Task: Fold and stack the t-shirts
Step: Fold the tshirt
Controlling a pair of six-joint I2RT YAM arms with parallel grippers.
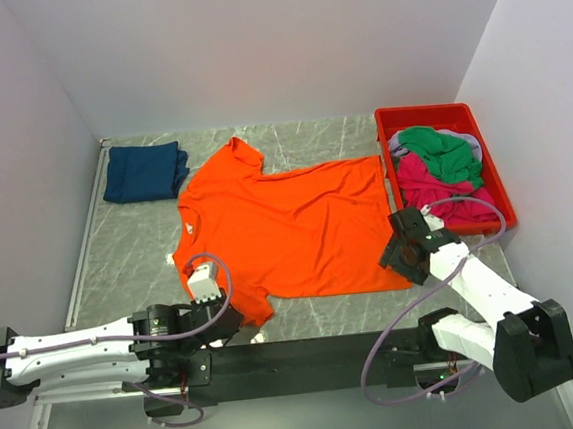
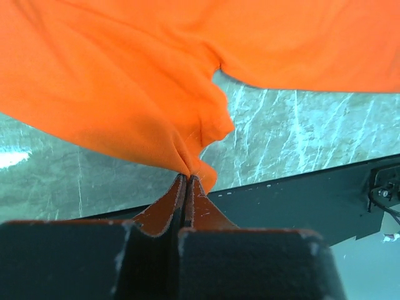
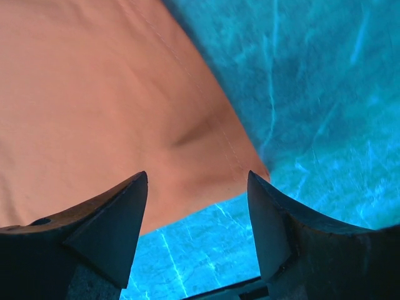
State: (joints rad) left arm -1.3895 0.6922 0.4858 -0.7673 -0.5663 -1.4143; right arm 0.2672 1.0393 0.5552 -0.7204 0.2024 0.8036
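Next, the right gripper grabs the orange t-shirt's near hem corner, to match my left gripper's sleeve hold and fold the t-shirt's near side over.
The bright orange t-shirt [image 1: 287, 224] lies spread on the marble table, collar to the left, hem to the right. My left gripper [image 1: 237, 317] is shut on its near left sleeve edge; in the left wrist view the gripper [image 2: 187, 176] pinches orange cloth [image 2: 137, 94]. My right gripper [image 1: 396, 257] is open just above the shirt's near right hem corner [image 3: 250, 165], with nothing between the fingers [image 3: 128, 206]. A folded navy blue t-shirt [image 1: 144, 172] lies at the far left. Green [image 1: 442, 151], magenta pink [image 1: 435, 189] and grey shirts sit crumpled in the bin.
The rigid red plastic bin [image 1: 387, 125] stands at the right edge of the table, close to my right arm. A black rail [image 1: 309, 353] runs along the near table edge. White walls close in on three sides.
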